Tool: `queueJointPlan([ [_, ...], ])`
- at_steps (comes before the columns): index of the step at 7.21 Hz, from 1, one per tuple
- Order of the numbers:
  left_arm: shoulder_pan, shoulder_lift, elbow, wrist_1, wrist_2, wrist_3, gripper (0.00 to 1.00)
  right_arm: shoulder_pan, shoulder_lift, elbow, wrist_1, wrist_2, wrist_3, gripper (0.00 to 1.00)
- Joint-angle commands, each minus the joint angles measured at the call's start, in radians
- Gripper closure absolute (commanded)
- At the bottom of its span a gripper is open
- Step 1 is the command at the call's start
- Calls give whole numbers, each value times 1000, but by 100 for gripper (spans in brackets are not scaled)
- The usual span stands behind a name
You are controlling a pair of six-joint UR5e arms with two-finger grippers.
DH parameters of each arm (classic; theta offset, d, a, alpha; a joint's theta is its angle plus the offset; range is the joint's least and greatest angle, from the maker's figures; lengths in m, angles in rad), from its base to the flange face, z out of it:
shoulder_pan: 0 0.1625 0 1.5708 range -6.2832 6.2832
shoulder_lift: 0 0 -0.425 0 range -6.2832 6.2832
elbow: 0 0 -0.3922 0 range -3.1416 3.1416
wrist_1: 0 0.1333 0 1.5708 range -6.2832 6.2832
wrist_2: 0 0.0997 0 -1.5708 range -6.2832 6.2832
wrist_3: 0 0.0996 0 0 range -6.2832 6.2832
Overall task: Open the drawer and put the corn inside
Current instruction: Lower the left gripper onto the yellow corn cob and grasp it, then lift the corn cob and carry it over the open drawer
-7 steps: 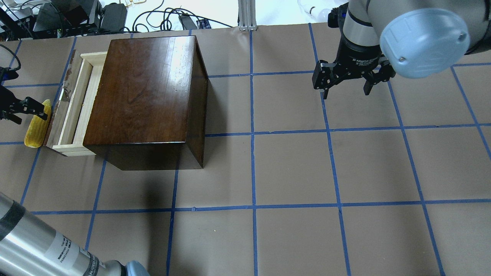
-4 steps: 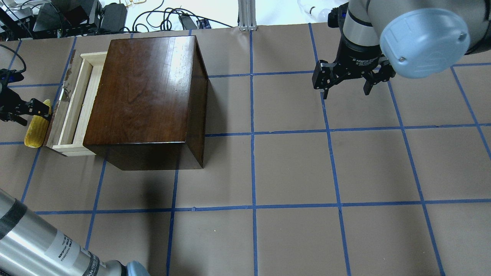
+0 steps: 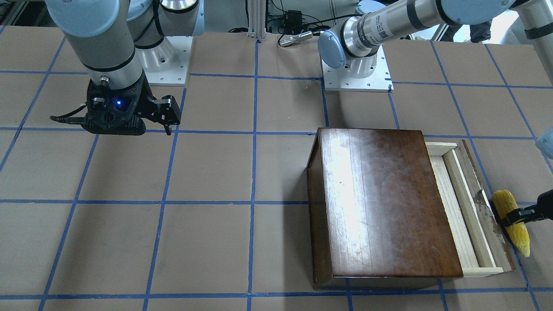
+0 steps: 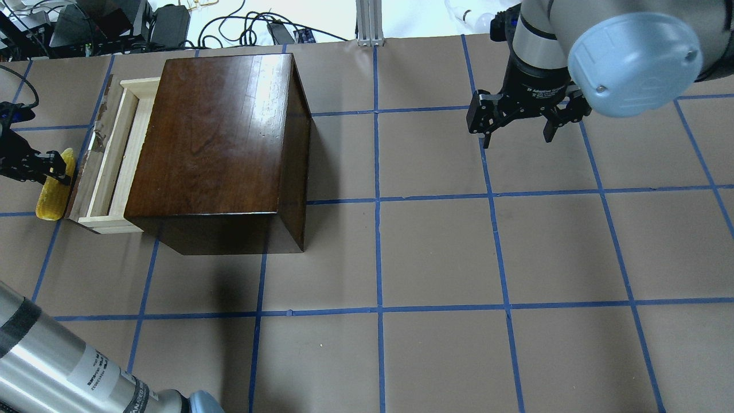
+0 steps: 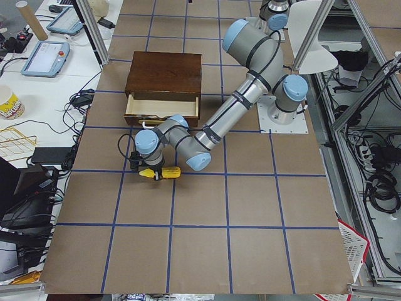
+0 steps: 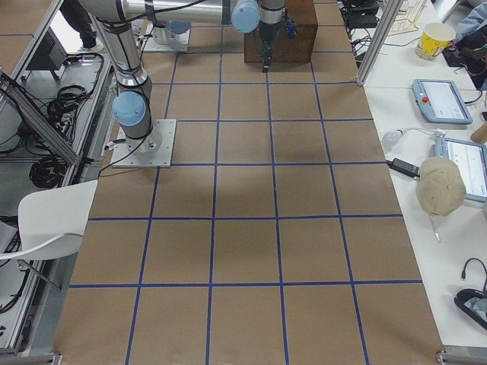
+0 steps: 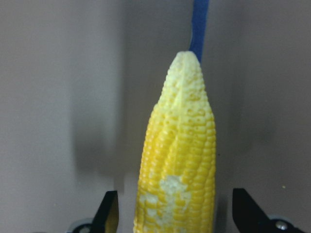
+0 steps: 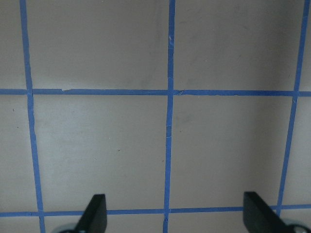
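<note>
The corn needs to go inside the open drawer [image 3: 456, 207]. My left gripper will next grip the yellow corn around its middle [image 3: 510, 217] to put it there.
The corn [image 4: 50, 202] lies on the table just outside the drawer's dark front panel; it also shows in the front view [image 3: 517, 234] and the left wrist view [image 7: 180, 160]. The drawer [image 4: 109, 155] of pale wood is pulled partly out of the dark-brown box [image 4: 218, 137] and is empty. My left gripper [image 4: 49, 167] is open and straddles the corn's middle, its fingers [image 7: 109, 213] standing apart from the cob on both sides. My right gripper [image 4: 519, 131] is open and empty, hovering over bare table far to the right.
The table is brown paper with a blue tape grid [image 4: 378, 201]. Cables and equipment [image 4: 86, 26] lie beyond the far edge behind the box. The right wrist view shows only bare table under the open fingers [image 8: 95, 213].
My left gripper has moved down slightly toward the corn. The corn, the drawer and my right arm have not moved.
</note>
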Motion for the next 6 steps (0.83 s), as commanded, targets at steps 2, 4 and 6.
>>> queueJointPlan([
  [2,-15,58,65,-88,-10,9,99,0,0,0,1,0,0,0],
  [4,-76,121,137,-222,-22,9,99,0,0,0,1,2,0,0],
  [6,-123,205,214,-355,-24,9,99,0,0,0,1,2,0,0],
])
